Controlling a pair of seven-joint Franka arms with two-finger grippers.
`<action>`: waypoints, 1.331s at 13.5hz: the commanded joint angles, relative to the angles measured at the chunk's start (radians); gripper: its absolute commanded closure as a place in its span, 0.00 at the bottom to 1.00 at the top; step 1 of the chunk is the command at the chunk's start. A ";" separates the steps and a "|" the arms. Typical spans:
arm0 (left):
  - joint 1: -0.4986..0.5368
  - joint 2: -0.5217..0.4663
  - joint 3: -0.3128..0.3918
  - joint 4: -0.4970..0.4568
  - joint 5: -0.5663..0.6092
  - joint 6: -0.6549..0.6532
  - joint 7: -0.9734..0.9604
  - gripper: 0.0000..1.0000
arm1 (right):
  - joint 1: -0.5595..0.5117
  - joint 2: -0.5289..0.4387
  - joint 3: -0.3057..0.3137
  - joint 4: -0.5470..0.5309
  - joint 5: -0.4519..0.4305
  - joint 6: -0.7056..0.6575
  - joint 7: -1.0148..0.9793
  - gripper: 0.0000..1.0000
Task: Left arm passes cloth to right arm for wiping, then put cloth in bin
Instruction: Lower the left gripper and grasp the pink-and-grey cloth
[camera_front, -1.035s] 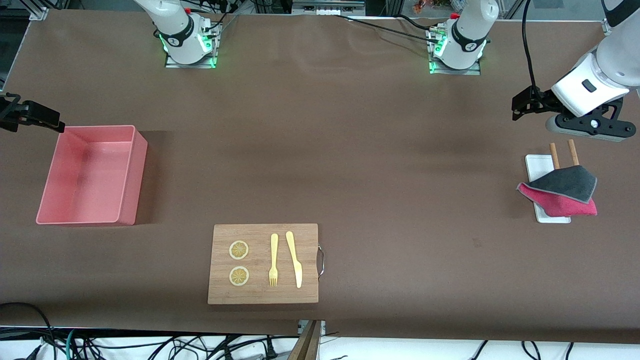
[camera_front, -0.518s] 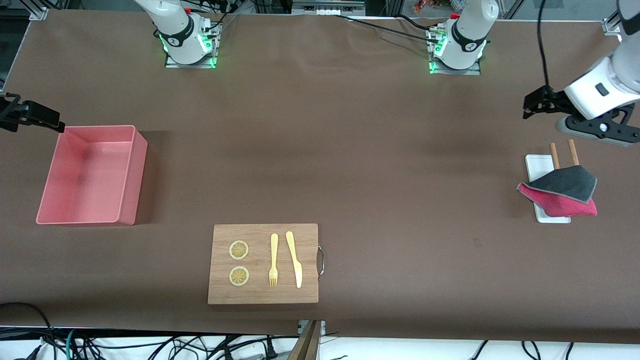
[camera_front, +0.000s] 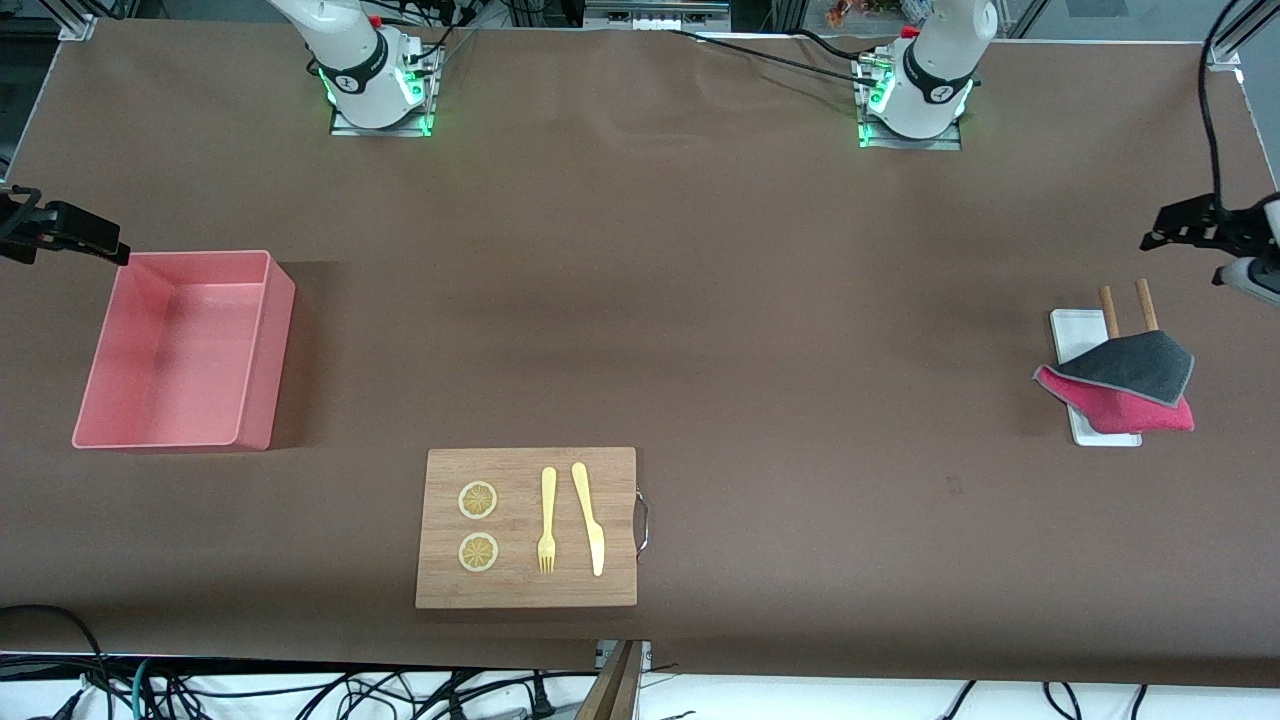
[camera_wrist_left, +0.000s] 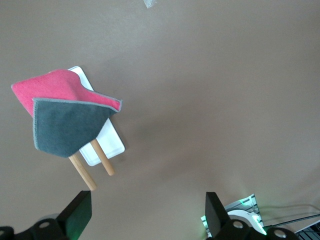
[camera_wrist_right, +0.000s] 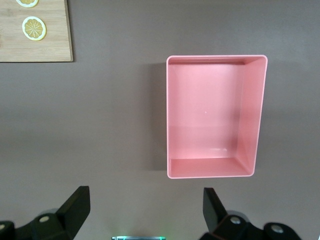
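My left gripper needs to reach the cloth and grab it, so that a grey corner (camera_front: 1154, 347) of the cloth stays free for my right gripper to grab.
The cloth (camera_front: 1120, 385), dark grey on top and crimson pink below, hangs over the wooden rods of a small rack with a white base (camera_front: 1075, 328) at the left arm's end of the table. My left gripper (camera_front: 1170, 226) hangs open over the table edge beside that rack. In the left wrist view the cloth (camera_wrist_left: 65, 122) sits well away from my empty left gripper (camera_wrist_left: 147, 212). The pink bin (camera_front: 262, 340) stands empty at the right arm's end. My right gripper (camera_front: 75, 235) waits open beside it, and in its wrist view the bin (camera_wrist_right: 215, 115) lies clear of the right gripper (camera_wrist_right: 145, 207).
Two wooden rods (camera_front: 1128, 306) poke out from under the cloth on the rack. A wooden cutting board (camera_front: 520, 590) with two lemon slices, a yellow fork (camera_front: 547, 520) and a knife (camera_front: 589, 518) lies near the front edge, its corner (camera_wrist_right: 50, 50) in the right wrist view.
The left arm has swung outward toward its own end of the table and mostly left the front view. The cloth, the bin and the right arm have not moved.
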 joint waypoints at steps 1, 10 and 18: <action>0.094 0.156 -0.011 0.143 -0.033 -0.021 0.193 0.00 | -0.009 0.004 0.002 0.014 0.018 0.000 -0.013 0.00; 0.313 0.449 -0.012 0.286 -0.211 0.069 0.488 0.00 | -0.008 0.004 0.004 0.014 0.018 0.000 -0.013 0.00; 0.325 0.569 -0.012 0.285 -0.302 0.155 0.599 0.19 | -0.006 0.006 0.005 0.014 0.018 0.009 -0.018 0.00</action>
